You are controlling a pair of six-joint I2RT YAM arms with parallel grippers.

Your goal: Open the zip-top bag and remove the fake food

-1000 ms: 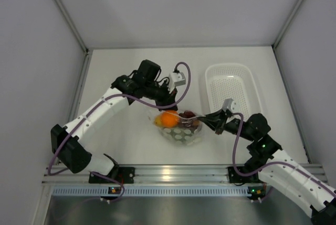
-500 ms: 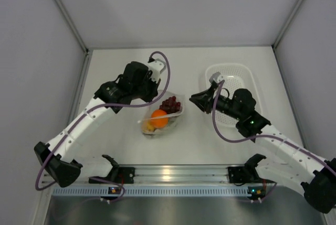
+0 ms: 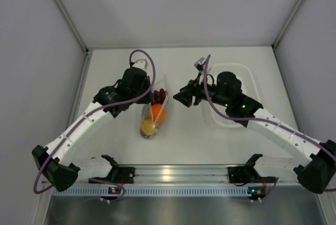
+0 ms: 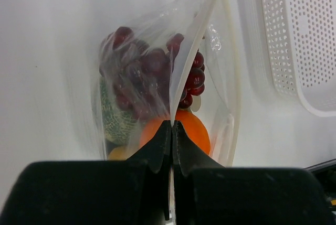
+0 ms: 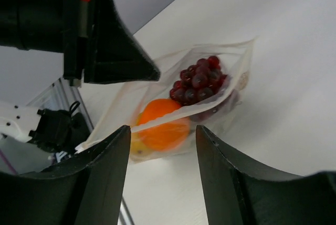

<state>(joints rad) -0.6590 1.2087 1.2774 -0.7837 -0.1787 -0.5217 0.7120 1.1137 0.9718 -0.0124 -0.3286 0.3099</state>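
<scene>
The orange [image 3: 157, 112] needs to be removed, so my right gripper should next grip it across its sides through the bag's gaping opening.
The clear zip-top bag [image 3: 153, 114] hangs above the white table, its mouth gaping. Inside it is the fake food: dark red grapes [image 4: 149, 70], an orange [image 4: 195, 129], a green netted ball [image 4: 113, 120] and a yellow lemon [image 5: 134, 149]. My left gripper [image 3: 149, 98] is shut on one lip of the bag [image 4: 181, 78], holding it up. My right gripper [image 3: 177, 98] hovers just right of the bag, open with nothing between its fingers [image 5: 107, 167]. In the right wrist view the bag [image 5: 157, 86] sits a short way beyond them.
A white perforated basket [image 3: 254, 82] stands at the right, partly under my right arm, and its rim [image 4: 294, 41] shows in the left wrist view. Grey walls enclose the table on three sides. An aluminium rail [image 3: 173, 173] runs along the near edge.
My right gripper has let go of the bag, opened and moved up, left and away. My left gripper has carried the bag left and away, turning it narrow and upright.
</scene>
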